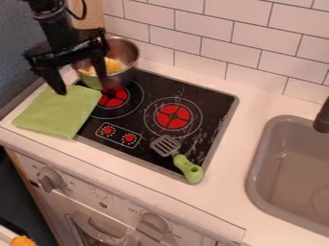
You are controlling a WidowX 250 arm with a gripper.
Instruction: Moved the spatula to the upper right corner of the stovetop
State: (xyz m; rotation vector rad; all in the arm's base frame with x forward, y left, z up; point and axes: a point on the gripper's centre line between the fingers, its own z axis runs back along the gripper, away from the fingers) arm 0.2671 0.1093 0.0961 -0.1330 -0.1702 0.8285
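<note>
I should next grab the spatula (179, 159) by its grey slotted head to move it to the stovetop's upper right corner.
The gripper (80, 82) hangs at the upper left, its two fingers spread apart and open, over the back left of the stove beside the metal pot and above the green cloth. Nothing shows between the fingers. The spatula (179, 159) lies at the front right corner of the black stovetop (215, 100), well away from the gripper. Its grey slotted head points toward the back left, and its green handle reaches the stove's front edge.
A metal pot (126, 54) with something yellow inside stands at the back left of the stove. A green cloth (57, 111) covers the left part. The sink (257, 168) with a dark faucet is at the right; a tiled wall (247, 41) rises behind.
</note>
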